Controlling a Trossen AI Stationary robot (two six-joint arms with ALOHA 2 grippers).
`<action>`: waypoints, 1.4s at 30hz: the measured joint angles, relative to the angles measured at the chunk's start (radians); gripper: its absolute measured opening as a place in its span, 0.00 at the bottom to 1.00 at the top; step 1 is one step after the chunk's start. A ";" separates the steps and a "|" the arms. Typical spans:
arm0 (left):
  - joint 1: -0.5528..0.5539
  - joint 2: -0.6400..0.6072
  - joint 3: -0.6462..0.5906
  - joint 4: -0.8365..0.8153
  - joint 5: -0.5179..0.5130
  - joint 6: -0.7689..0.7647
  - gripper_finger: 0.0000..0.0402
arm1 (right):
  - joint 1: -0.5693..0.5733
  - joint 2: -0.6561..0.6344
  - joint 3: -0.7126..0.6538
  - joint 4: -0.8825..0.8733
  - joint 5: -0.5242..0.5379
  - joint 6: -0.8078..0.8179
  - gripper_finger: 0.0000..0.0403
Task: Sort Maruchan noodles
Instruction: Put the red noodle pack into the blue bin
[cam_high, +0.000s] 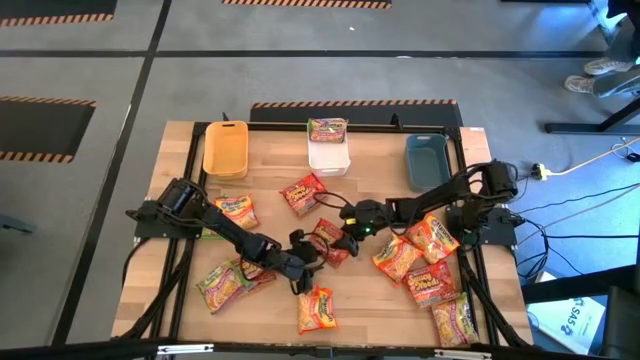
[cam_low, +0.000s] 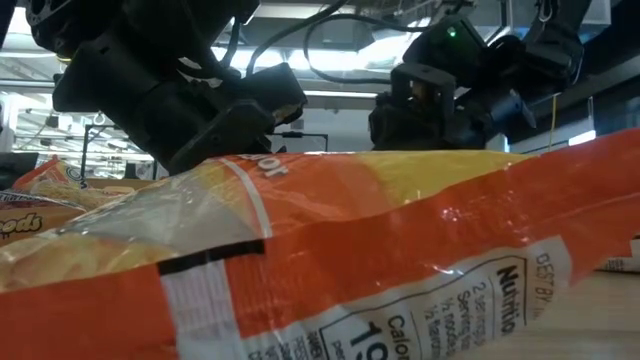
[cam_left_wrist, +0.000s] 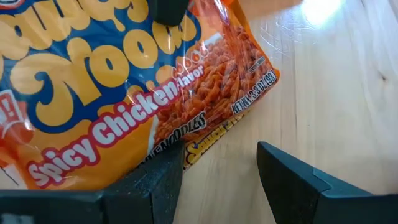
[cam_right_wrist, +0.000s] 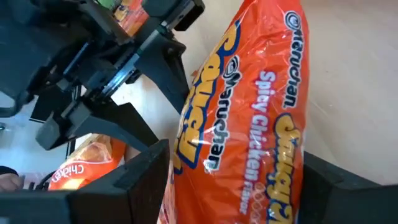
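My right gripper closes on the Spicy Chicken noodle packet now, since the fingers stand on either side of its long edges and closing now would catch it.
An orange Spicy Chicken noodle packet (cam_high: 328, 242) rests on the wooden table near its middle. It fills part of the left wrist view (cam_left_wrist: 124, 93) and part of the right wrist view (cam_right_wrist: 249, 124). My right gripper (cam_high: 343, 240) comes at it from the table's right, slanting down. Its fingers stand on either side of the packet (cam_right_wrist: 236, 186). My left gripper (cam_high: 303, 268) is open just left of the packet, slanting down, one finger (cam_left_wrist: 155, 180) at the packet's corner. Another orange packet (cam_low: 400, 260) lies close before the low camera. My right gripper has one finger (cam_right_wrist: 140, 177) beside each long edge (cam_right_wrist: 186, 143) of the packet. Whether the fingers touch it I cannot tell. My left gripper's finger stands over the packet's corner (cam_left_wrist: 186, 146); touching or not, I cannot tell.
Yellow (cam_high: 225, 148), white (cam_high: 328, 160) and teal (cam_high: 427, 160) bins stand along the far edge, with a packet (cam_high: 327, 129) on the white one. Loose packets lie at the left (cam_high: 235, 210), near left (cam_high: 225, 283), near middle (cam_high: 316, 308), far middle (cam_high: 303, 193) and right (cam_high: 425, 255).
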 joint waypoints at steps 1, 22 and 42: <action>0.000 0.000 0.000 0.001 -0.002 0.000 0.49 | 0.000 0.000 0.004 0.000 0.000 0.000 0.62; -0.019 -0.029 -0.002 -0.021 0.002 0.006 0.49 | 0.001 -0.029 0.009 -0.005 -0.002 -0.122 0.24; -0.074 -0.321 -0.001 -0.390 -0.002 0.033 0.49 | -0.049 -0.481 0.008 -0.541 0.144 -0.425 0.25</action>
